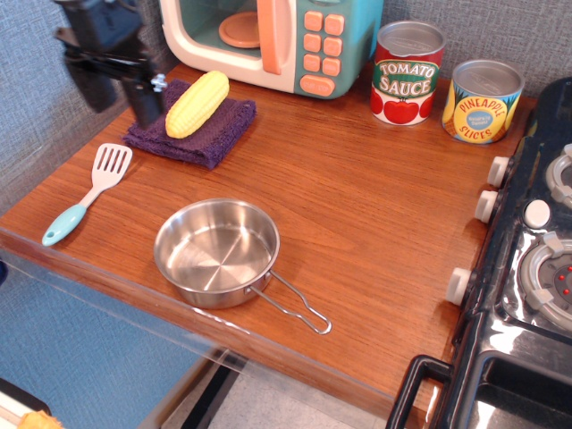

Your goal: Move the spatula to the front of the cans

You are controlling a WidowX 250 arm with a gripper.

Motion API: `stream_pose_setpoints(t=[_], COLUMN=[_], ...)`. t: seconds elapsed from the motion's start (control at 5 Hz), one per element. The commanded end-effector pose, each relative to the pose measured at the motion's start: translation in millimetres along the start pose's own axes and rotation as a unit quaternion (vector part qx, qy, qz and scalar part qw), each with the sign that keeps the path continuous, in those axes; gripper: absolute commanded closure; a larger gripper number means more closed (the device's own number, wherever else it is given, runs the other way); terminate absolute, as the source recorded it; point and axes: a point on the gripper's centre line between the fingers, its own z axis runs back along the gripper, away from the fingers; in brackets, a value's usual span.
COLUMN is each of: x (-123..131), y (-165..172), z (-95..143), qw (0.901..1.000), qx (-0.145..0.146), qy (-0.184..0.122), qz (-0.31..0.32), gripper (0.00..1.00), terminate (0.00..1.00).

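The spatula needs to go in front of the cans. My gripper should first grab it by its light blue handle (pixel 66 223) and then set it there.
The spatula (pixel 89 192) lies on the wooden counter at the left, white slotted head pointing back, light blue handle toward the front edge. The two cans stand at the back right: the red and white Tomato Sauce can (pixel 407 73) and the yellow and blue Pineapple Slices can (pixel 483 101) to its right. My gripper (pixel 118 103) hangs at the back left, above and behind the spatula's head, at the left edge of the purple cloth. Its two black fingers stand apart and hold nothing.
A yellow toy corn (pixel 197 103) lies on a purple cloth (pixel 201 134). A teal toy microwave (pixel 277 40) stands at the back. A steel pan (pixel 217 253) with a wire handle sits near the front edge. A black toy stove (pixel 536 268) borders the right side.
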Motion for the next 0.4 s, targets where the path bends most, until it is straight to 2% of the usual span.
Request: stream_pose_setpoints(t=[0.0, 0.2], x=[-51, -55], y=[23, 29], z=[-19, -41], qw=[0.9967, 0.9931], qx=[0.066, 0.086], qy=[0.042, 0.07], qz=[0.024, 0.038], gripper=[0.0, 0.0], terminate=[0.0, 0.0])
